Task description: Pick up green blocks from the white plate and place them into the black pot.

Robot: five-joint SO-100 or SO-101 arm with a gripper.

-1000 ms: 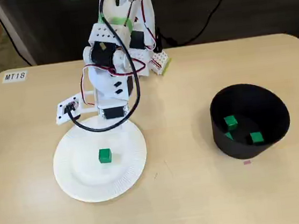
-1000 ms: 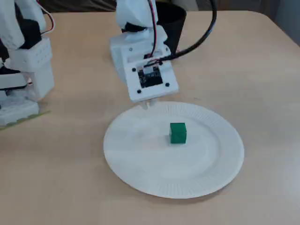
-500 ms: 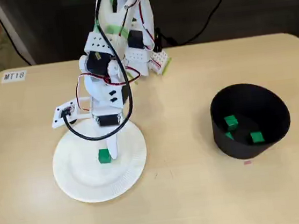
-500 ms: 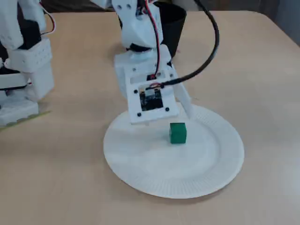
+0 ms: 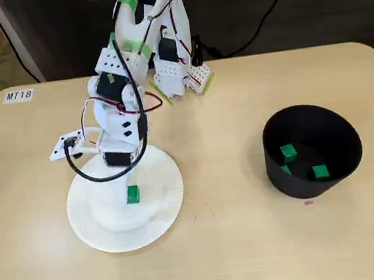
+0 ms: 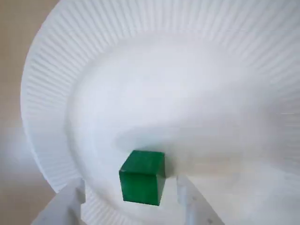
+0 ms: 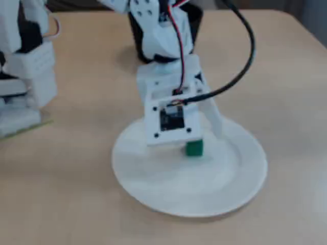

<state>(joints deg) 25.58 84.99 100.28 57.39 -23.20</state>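
Observation:
The green block from the white plate needs to go into the black pot, so my gripper should pick it up by its body next.
One green block lies on the white paper plate, a little past its middle. My gripper is lowered over the plate and stands open. In the wrist view the block sits between my two white fingers, closer to the right one, with a gap on each side. In a fixed view from the side the block shows just under the wrist camera, and one finger reaches down to the plate. The black pot at the right holds three green blocks.
The arm's base stands at the table's back edge, with black cables trailing from it. An "MT18" label is stuck at the back left corner. In a fixed view from the side, another white robot part stands at the left.
The gripper has come down and forward from the plate's far rim, and its open fingers now stand on either side of the block. The block has not moved.

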